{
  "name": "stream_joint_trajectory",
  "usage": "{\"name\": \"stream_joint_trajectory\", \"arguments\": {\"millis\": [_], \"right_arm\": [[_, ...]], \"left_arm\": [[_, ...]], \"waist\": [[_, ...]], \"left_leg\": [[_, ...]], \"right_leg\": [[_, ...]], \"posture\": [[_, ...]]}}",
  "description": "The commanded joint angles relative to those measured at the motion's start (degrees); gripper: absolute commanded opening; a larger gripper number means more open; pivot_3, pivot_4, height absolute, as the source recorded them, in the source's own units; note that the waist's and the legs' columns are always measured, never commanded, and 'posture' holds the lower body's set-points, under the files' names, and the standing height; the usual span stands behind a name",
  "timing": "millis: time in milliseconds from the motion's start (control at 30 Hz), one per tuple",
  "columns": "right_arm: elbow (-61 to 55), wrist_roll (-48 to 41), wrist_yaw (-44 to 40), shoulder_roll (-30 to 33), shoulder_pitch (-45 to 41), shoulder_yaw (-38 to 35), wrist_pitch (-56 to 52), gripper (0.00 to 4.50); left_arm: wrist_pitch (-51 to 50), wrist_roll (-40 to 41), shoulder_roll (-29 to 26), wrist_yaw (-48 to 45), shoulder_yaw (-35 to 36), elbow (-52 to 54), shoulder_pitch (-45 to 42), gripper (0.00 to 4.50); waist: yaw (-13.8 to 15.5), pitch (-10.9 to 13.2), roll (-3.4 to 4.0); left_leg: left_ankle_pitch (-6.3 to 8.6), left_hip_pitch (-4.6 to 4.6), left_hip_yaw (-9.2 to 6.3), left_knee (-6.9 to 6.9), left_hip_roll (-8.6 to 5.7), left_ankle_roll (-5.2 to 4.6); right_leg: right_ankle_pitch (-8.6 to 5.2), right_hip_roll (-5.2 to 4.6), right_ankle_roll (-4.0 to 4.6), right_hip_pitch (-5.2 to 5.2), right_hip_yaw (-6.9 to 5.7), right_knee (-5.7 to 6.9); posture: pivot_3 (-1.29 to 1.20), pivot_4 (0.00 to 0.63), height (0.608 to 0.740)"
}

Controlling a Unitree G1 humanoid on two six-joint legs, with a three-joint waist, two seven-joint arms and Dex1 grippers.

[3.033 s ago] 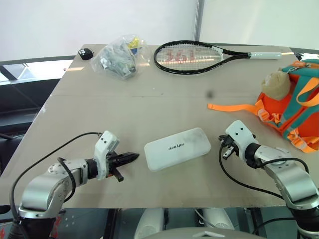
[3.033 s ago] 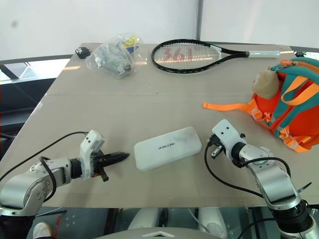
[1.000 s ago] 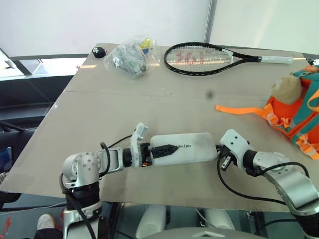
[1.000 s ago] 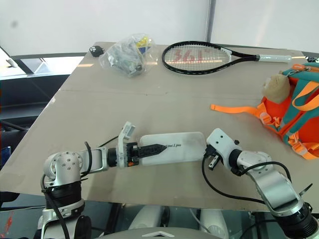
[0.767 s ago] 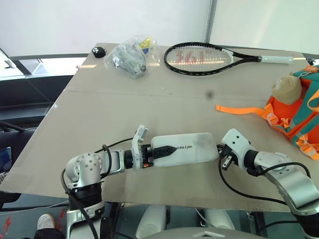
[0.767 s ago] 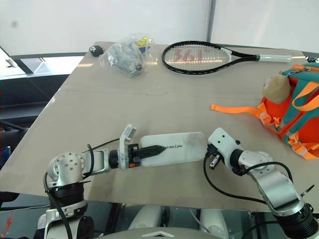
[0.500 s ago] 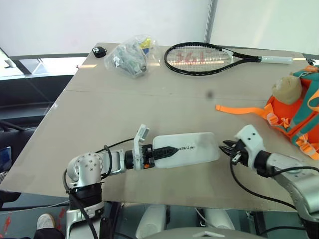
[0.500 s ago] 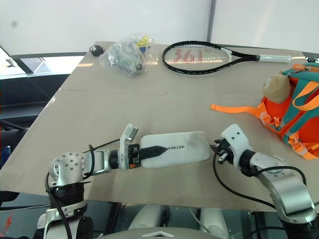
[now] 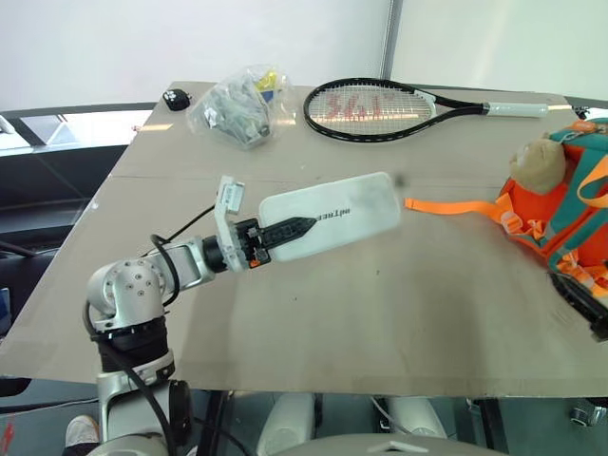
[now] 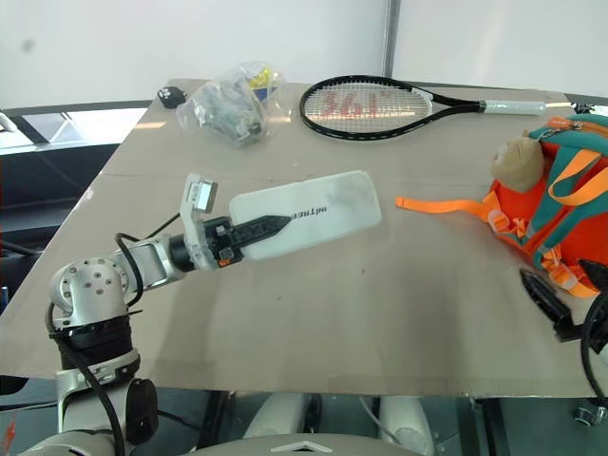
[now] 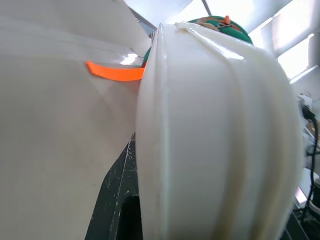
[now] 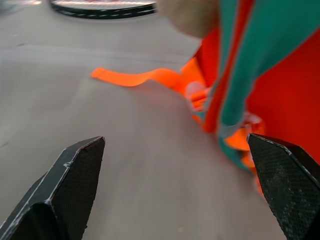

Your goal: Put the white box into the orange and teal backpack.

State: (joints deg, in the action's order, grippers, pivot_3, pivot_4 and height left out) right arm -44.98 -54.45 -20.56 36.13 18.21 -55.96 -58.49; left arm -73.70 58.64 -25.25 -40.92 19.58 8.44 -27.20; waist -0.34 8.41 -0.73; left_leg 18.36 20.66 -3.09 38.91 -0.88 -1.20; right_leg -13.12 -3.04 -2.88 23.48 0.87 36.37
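The right gripper grabs the backpack by its teal padded strap next, to steady the backpack for the white box (image 9: 332, 214).
The white box (image 9: 332, 214), flat with black lettering, hangs tilted above the table's middle. My left gripper (image 9: 296, 225) is shut on its near end, with one black finger lying across the top. In the left wrist view the white box (image 11: 215, 140) looms close. The orange and teal backpack (image 9: 570, 223) lies at the table's right edge, with a tan plush toy (image 9: 537, 163) on it and an orange strap (image 9: 446, 204) trailing left. My right gripper (image 12: 175, 142) is open and empty just in front of the backpack, and one black finger (image 10: 543, 299) shows at the right edge.
A black tennis racket (image 9: 370, 100) lies at the back of the table. Left of it sits a clear plastic bag (image 9: 237, 104) of items, with a small black object (image 9: 174, 97) beyond. The tan table (image 9: 380, 313) ends close in front of me.
The left gripper held the box and moved it through the air, up and away from me. The right gripper opened wide and swung right toward the backpack.
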Motion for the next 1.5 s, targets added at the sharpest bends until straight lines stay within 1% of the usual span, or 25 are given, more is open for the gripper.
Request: {"name": "stream_joint_trajectory", "arguments": {"millis": [33,100,133,233,267,333,433,467,500,533,567,600,633,733,767,833,933,1033,1133,1200,1300,1400,1467,1500], "right_arm": [[5.4,2.3,3.9,2.8,-6.7,6.1,1.4,4.50],[8.9,4.8,4.9,3.9,-11.1,10.5,2.7,4.50],[10.6,5.9,5.4,4.2,-13.3,12.4,3.3,4.50],[18.4,12.6,6.5,5.7,-20.7,19.7,7.1,4.50],[20.4,14.8,5.9,6.2,-22.4,21.5,9.2,4.25],[23.2,16.5,4.1,6.1,-25.0,22.7,12.8,3.68],[26.6,20.8,0.0,8.0,-26.9,25.5,19.2,2.29],[27.6,22.0,-1.3,8.6,-27.5,26.2,21.0,1.69],[28.7,23.0,-2.7,9.3,-28.0,27.0,22.7,1.28],[29.8,23.5,-4.6,9.9,-28.9,27.6,24.4,0.74],[30.5,23.7,-6.9,10.6,-29.9,28.4,26.0,0.38],[30.8,22.1,-9.8,10.9,-31.8,29.0,26.5,0.07],[31.0,20.9,-11.9,11.0,-33.1,29.4,26.7,0.07],[30.1,11.5,-22.4,11.6,-42.0,33.5,22.2,0.07],[29.8,9.6,-24.8,11.7,-44.4,34.9,20.9,0.07],[28.8,7.4,-27.2,11.8,-46.3,37.0,18.8,0.07],[24.9,5.6,-30.0,12.9,-44.4,40.0,15.5,0.07],[20.7,4.4,-31.8,14.3,-38.4,39.9,13.9,0.07],[19.6,1.4,-31.8,15.8,-34.4,35.0,12.0,0.07],[19.3,0.6,-33.0,17.7,-32.4,32.6,11.6,0.07],[19.8,-4.4,-34.5,19.7,-31.3,27.3,9.5,0.07],[20.3,-1.3,-40.0,23.4,-26.3,23.2,11.1,0.07],[19.8,-4.5,-41.6,24.0,-25.0,19.4,9.8,0.07],[19.3,-5.8,-41.9,23.9,-24.7,18.3,9.5,0.07]], "left_arm": [[1.9,2.7,0.8,1.3,0.3,2.2,-2.3,0.95],[1.9,2.9,1.0,2.4,0.3,2.5,-2.4,0.95],[2.1,3.0,1.1,3.0,0.3,2.6,-2.3,0.95],[2.9,3.2,1.5,5.1,0.6,3.3,-1.9,0.95],[3.1,3.5,1.7,5.8,0.7,3.6,-1.7,0.95],[3.5,3.9,2.0,7.0,1.0,4.1,-1.3,0.95],[4.5,3.9,2.2,8.6,1.2,4.4,-0.3,0.95],[4.9,4.1,2.5,9.6,1.6,4.1,-0.1,0.95],[5.8,3.7,2.9,10.3,1.7,3.7,0.1,0.95],[6.9,2.9,3.3,11.2,1.8,3.1,0.1,0.95],[8.3,2.1,3.5,11.6,2.0,2.0,0.1,0.95],[9.5,1.6,3.7,11.9,2.3,0.7,-0.1,0.95],[10.3,1.4,3.7,12.1,2.5,-0.1,-0.2,0.95],[12.5,0.6,2.7,12.5,2.6,-1.9,-1.5,0.95],[12.9,0.7,2.2,12.4,2.9,-2.5,-2.2,0.95],[13.4,1.1,1.2,12.4,3.8,-3.5,-3.4,0.95],[15.6,-1.2,-3.1,7.3,1.5,-1.7,-3.5,0.95],[17.1,-1.6,-7.4,3.6,1.4,-1.4,-4.5,0.95],[19.6,-3.7,-11.9,-2.4,-0.5,-1.9,-5.8,0.95],[20.4,-4.1,-13.2,-5.2,-1.6,-2.2,-6.8,0.95],[22.8,-6.3,-14.9,-9.6,-4.5,-1.9,-7.8,0.95],[27.0,-9.8,-13.4,-12.7,-9.5,-1.7,-11.5,0.95],[33.4,-15.2,-11.8,-15.9,-14.5,-3.2,-14.3,0.95],[35.6,-16.9,-11.2,-16.9,-15.8,-4.0,-15.1,0.95]], "waist": [[-0.3,0.0,-0.02],[-0.5,0.1,-0.01],[-0.5,0.1,0.00],[-0.4,0.1,0.00],[-0.4,0.1,0.01],[-0.1,0.1,0.02],[0.0,0.2,0.04],[0.0,0.2,0.04],[-0.1,0.2,0.04],[-0.1,0.2,0.08],[-0.1,0.2,0.08],[-0.1,0.2,0.09],[-0.3,0.2,0.09],[-1.0,0.4,0.25],[-1.1,0.4,0.31],[-1.1,0.5,0.27],[-0.5,0.5,0.26],[-0.1,0.5,0.26],[0.3,0.5,0.26],[0.5,0.5,0.26],[0.9,0.5,0.26],[1.3,0.5,0.26],[1.4,0.5,0.25],[1.5,0.5,0.25]], "left_leg": [[0.00,-0.03,0.02,0.00,0.02,0.00],[-0.02,-0.03,0.03,0.00,0.01,0.04],[-0.12,-0.04,0.06,0.00,0.01,0.21],[-0.14,0.02,0.05,-0.02,0.02,0.24],[-0.14,0.03,0.06,-0.02,0.02,0.24],[-0.14,0.12,-0.01,-0.07,0.02,0.25],[-0.14,0.20,-0.15,-0.14,0.02,0.25],[-0.14,0.19,-0.13,-0.20,0.02,0.25],[-0.14,0.19,-0.14,-0.21,0.02,0.25],[-0.14,0.18,-0.15,-0.22,0.02,0.25],[-0.14,0.18,-0.15,-0.22,0.00,0.25],[-0.14,0.15,-0.11,-0.21,-0.01,0.25],[-0.14,0.15,-0.11,-0.21,-0.01,0.26],[-0.15,0.03,-0.02,-0.20,0.01,0.27],[-0.15,-0.01,0.04,-0.20,0.02,0.27],[-0.17,0.01,-0.08,-0.20,0.04,0.30],[-0.16,0.16,-0.45,-0.26,0.06,0.31],[-0.17,0.32,-0.45,-0.51,0.04,0.32],[-0.17,0.68,-0.52,-0.43,-0.05,0.32],[-0.17,1.06,-0.54,-0.15,-0.16,0.31],[-0.17,1.11,-0.57,-0.02,-0.26,0.31],[-0.17,1.10,-0.64,-0.01,-0.29,0.31],[-0.17,1.12,-0.65,0.09,-0.36,0.31],[-0.17,1.16,-0.62,0.12,-0.41,0.31]], "right_leg": [[0.00,0.03,0.00,0.00,0.03,0.04],[0.05,0.02,-0.08,0.01,0.04,0.06],[0.12,0.06,-0.21,0.02,0.05,0.07],[0.13,0.06,-0.22,0.13,0.04,0.11],[0.13,0.06,-0.22,0.15,0.05,0.12],[0.13,0.03,-0.23,0.21,0.02,0.08],[0.12,0.01,-0.24,0.22,-0.07,-0.07],[0.12,0.01,-0.24,0.22,-0.06,-0.14],[0.13,0.01,-0.24,0.21,-0.07,-0.14],[0.13,0.01,-0.25,0.22,-0.06,-0.15],[0.13,-0.01,-0.25,0.21,-0.05,-0.15],[0.13,-0.01,-0.25,0.21,-0.02,-0.14],[0.14,-0.01,-0.25,0.21,-0.02,-0.13],[0.14,0.03,-0.24,0.21,0.05,-0.03],[0.15,0.06,-0.24,0.22,0.09,0.00],[0.15,0.07,-0.24,0.23,0.00,0.04],[0.14,0.07,-0.24,0.27,-0.15,-0.02],[0.14,0.01,-0.25,0.48,-0.16,-0.22],[0.14,-0.11,-0.27,0.65,-0.29,-0.45],[0.15,-0.16,-0.28,0.88,-0.30,-0.42],[0.18,-0.19,-0.32,0.90,-0.31,-0.39],[0.20,-0.15,-0.32,0.90,-0.37,-0.28],[0.20,-0.12,-0.33,0.87,-0.47,-0.17],[0.20,-0.13,-0.33,0.87,-0.54,-0.17]], "posture": [[0.00,0.150,0.740],[0.00,0.150,0.740],[0.00,0.150,0.740],[0.00,0.150,0.740],[0.00,0.150,0.740],[0.00,0.150,0.740],[0.00,0.150,0.740],[0.00,0.150,0.740],[0.00,0.150,0.740],[0.00,0.150,0.740],[0.00,0.150,0.740],[0.00,0.150,0.740],[0.00,0.150,0.740],[0.00,0.150,0.740],[0.00,0.150,0.740],[0.00,0.150,0.740],[0.00,0.150,0.740],[0.00,0.150,0.740],[0.00,0.150,0.740],[0.00,0.150,0.740],[0.00,0.150,0.740],[0.00,0.150,0.740],[0.00,0.150,0.740],[0.00,0.150,0.740]]}}
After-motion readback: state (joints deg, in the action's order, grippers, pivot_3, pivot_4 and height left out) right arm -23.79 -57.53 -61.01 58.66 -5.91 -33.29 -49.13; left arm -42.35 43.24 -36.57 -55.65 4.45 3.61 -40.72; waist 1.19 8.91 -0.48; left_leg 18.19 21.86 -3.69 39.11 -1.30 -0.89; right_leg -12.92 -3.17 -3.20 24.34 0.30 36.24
